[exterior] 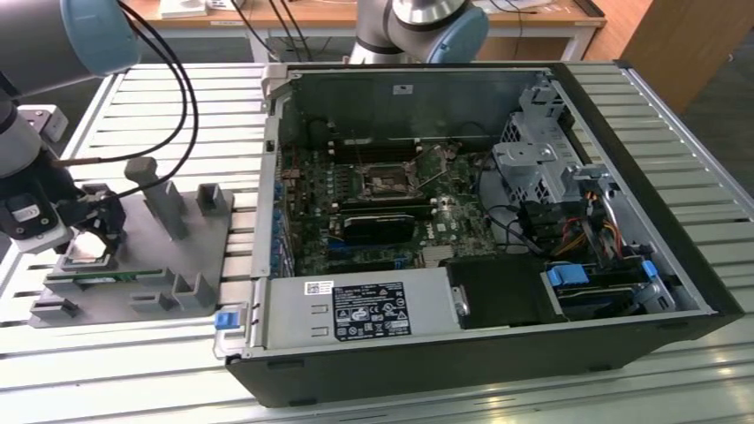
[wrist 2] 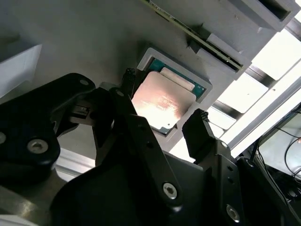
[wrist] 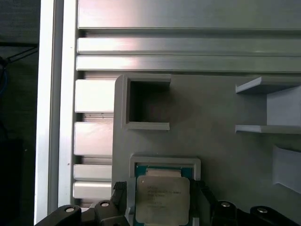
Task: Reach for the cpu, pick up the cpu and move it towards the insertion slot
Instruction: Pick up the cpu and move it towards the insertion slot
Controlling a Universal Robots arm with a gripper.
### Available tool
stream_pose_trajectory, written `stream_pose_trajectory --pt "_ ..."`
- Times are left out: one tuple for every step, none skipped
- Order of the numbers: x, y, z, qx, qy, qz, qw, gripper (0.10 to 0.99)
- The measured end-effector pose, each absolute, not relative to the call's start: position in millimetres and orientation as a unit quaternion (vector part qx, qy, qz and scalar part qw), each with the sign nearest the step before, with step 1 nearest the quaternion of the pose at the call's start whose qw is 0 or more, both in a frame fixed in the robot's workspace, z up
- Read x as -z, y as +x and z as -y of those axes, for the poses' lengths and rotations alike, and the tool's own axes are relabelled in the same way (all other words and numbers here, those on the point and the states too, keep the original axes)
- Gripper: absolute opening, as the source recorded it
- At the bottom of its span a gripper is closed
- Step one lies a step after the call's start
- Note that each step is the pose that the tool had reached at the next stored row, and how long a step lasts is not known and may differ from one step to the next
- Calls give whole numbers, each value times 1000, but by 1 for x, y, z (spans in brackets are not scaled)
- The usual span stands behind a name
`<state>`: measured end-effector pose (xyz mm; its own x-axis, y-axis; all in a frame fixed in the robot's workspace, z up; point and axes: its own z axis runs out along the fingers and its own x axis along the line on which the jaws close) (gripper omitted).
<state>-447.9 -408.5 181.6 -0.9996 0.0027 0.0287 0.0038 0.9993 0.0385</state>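
Observation:
Next, my gripper grabs two opposite edges of the cpu, since its raised nest [wrist: 164, 160] leaves room for fingers only at the sides.
The cpu [exterior: 92, 257] is a flat silver square lying in a pale raised nest on the grey fixture [exterior: 177, 252], at the exterior view's left. My gripper [exterior: 87, 231] hangs right over it. In both wrist views the black fingers [wrist 2: 200, 123] stand on either side of the cpu [wrist 2: 162, 101], apart from its edges, so the gripper [wrist 2: 163, 96] is open and straddles the chip [wrist: 162, 197]. The insertion slot [exterior: 387, 183] is a dark square socket with a silver bracket on the green board inside the open computer case [exterior: 659, 177].
A thin green memory stick [exterior: 109, 279] lies along the fixture's near edge, beside the cpu nest. Grey posts [exterior: 162, 199] rise from the fixture between my gripper and the case. An empty square pocket [wrist: 146, 103] sits close to the nest. The table is ribbed metal slats [exterior: 141, 353].

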Motion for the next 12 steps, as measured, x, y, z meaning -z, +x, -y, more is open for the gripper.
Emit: stream_pose_trajectory --pt "-182 -448 409 19 -2 1000 14 686" --pt "-182 -448 409 19 -2 1000 14 671" --pt "-181 -448 409 19 -2 1000 14 671" --pt "-181 -448 409 19 -2 1000 14 671" --pt "-181 -448 409 19 -2 1000 14 600" --pt "-181 -448 408 19 -2 1000 14 600" --pt "-181 -448 409 19 -2 1000 14 584" --pt "-181 -448 408 19 -2 1000 14 584" --pt "-181 -448 408 19 -2 1000 14 545" --pt "-181 -448 408 19 -2 1000 14 545" --pt "-182 -448 408 19 -2 1000 14 545" --pt "-182 -448 408 19 -2 1000 14 545"
